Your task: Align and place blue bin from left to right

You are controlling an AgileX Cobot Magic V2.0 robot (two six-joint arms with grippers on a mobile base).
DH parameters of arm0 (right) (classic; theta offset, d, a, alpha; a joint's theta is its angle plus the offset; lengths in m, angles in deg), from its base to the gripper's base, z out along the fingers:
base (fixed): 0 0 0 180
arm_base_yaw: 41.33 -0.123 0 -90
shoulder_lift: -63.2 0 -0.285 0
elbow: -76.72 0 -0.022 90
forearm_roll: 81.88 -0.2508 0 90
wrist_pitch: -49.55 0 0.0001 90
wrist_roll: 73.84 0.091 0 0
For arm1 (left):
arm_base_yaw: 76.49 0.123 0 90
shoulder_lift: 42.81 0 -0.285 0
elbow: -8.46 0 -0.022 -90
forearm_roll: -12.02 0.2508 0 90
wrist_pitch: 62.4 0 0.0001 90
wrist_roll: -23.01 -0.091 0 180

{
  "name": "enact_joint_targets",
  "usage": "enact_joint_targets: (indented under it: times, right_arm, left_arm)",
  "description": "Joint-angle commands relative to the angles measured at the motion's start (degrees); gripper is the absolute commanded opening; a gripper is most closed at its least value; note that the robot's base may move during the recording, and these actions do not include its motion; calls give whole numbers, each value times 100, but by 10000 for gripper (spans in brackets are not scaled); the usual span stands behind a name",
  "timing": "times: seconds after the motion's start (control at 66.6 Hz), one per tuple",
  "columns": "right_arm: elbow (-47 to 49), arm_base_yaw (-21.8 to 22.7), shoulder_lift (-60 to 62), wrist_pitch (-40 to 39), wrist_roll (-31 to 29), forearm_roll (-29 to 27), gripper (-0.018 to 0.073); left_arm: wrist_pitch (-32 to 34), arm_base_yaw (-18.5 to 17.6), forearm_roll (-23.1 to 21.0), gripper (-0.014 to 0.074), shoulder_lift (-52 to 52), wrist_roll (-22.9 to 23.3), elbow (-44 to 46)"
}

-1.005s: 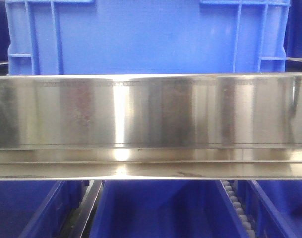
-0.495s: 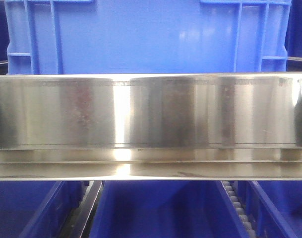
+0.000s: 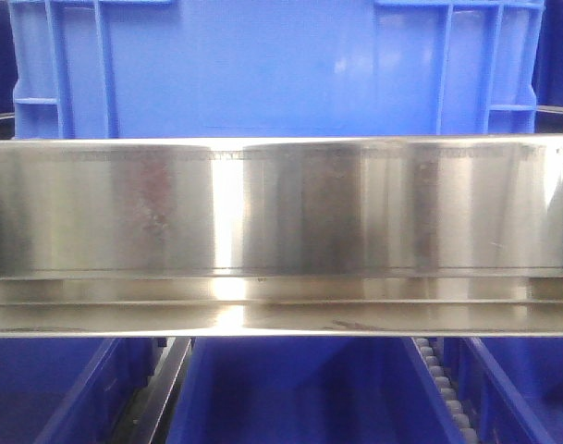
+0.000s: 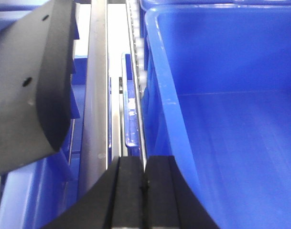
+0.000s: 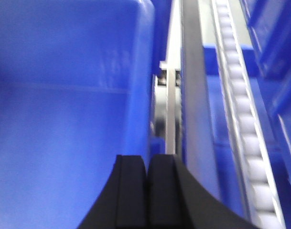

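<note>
The blue bin is to be aligned and placed. My right gripper should grab it next by the rim of its side point(image 5: 139, 129).
The blue bin point(image 3: 272, 69) fills the top of the front view. Its broad smooth side wall faces me, with ribs near both upper corners, and its lower part is hidden behind a steel rail point(image 3: 281, 231). My left gripper point(image 4: 144, 164) is shut with nothing between its black fingers. It hovers over a thin rod beside the left rim of a blue tray point(image 4: 231, 119). My right gripper point(image 5: 147, 162) is also shut and holds nothing, just off the right wall of the same blue tray point(image 5: 64, 95). Neither gripper shows in the front view.
A dark grey block point(image 4: 30, 86) looms at the upper left of the left wrist view. A steel bar point(image 4: 95, 95) runs beside it. A white roller track point(image 5: 243, 109) runs down the right. Blue trays point(image 3: 290, 393) and a roller strip point(image 3: 443, 384) lie under the rail.
The bin and rail hold their place. Only a dark reflection at the rail's right end has slid further right.
</note>
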Motion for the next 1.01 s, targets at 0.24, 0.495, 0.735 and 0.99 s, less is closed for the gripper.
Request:
enact_joint_targets:
  times: [0.24, 0.495, 0.735, 0.99]
  right_arm:
    - [96, -5, -81, 139, 74, 100, -76]
    - [96, -5, -153, 255, 74, 100, 292]
    - [96, -5, -277, 179, 74, 90, 307]
    - [96, -5, -451, 117, 74, 75, 307]
  left_arm:
    - [53, -40, 6, -111, 7, 43, 54]
    - [7, -40, 6, -111, 7, 43, 54]
    - [-72, -40, 6, -111, 7, 43, 54]
    - [-95, -40, -5, -111, 7, 43, 54]
